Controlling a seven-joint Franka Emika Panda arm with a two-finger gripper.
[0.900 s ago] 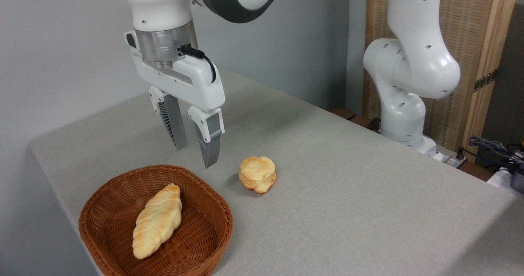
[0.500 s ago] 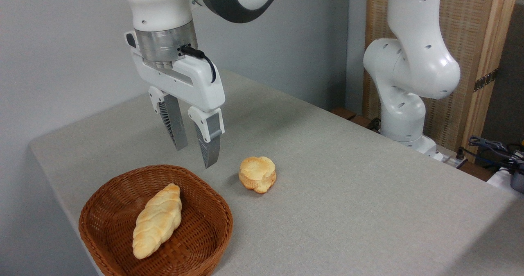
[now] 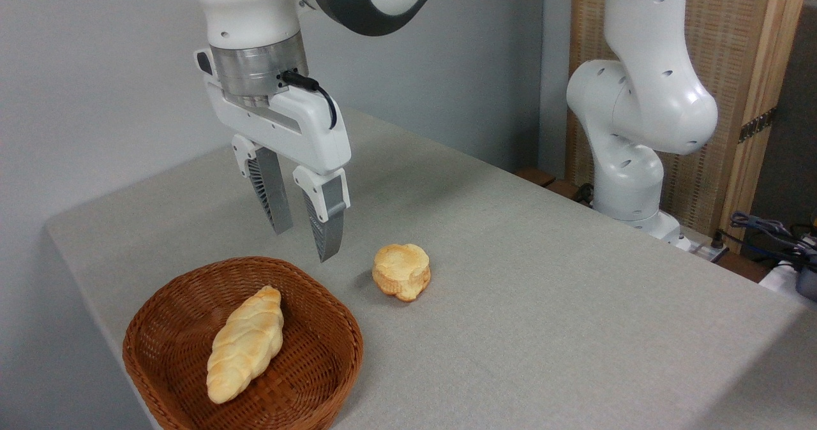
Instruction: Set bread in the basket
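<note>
The round bun should go into the wicker basket, so my gripper needs to grab the bun by its ridged edge (image 3: pixel 392 283) next.
The bread (image 3: pixel 401 271), a small round golden-brown bun with a ridged edge, lies on the grey table to the right of the basket. The basket (image 3: pixel 332 318) is reddish-brown wicker at the front left, with a long pale braided loaf (image 3: pixel 246 344) lying in it. My gripper (image 3: pixel 303 245) hangs above the basket's far rim, up and to the left of the bun, pointing down. Its two grey fingers are open with nothing between them.
The grey table (image 3: pixel 542 328) drops off at its left and front edges close to the basket. The arm's white base (image 3: pixel 629 162) stands at the back right, with cables (image 3: pixel 772 238) beside it and a wooden panel behind.
</note>
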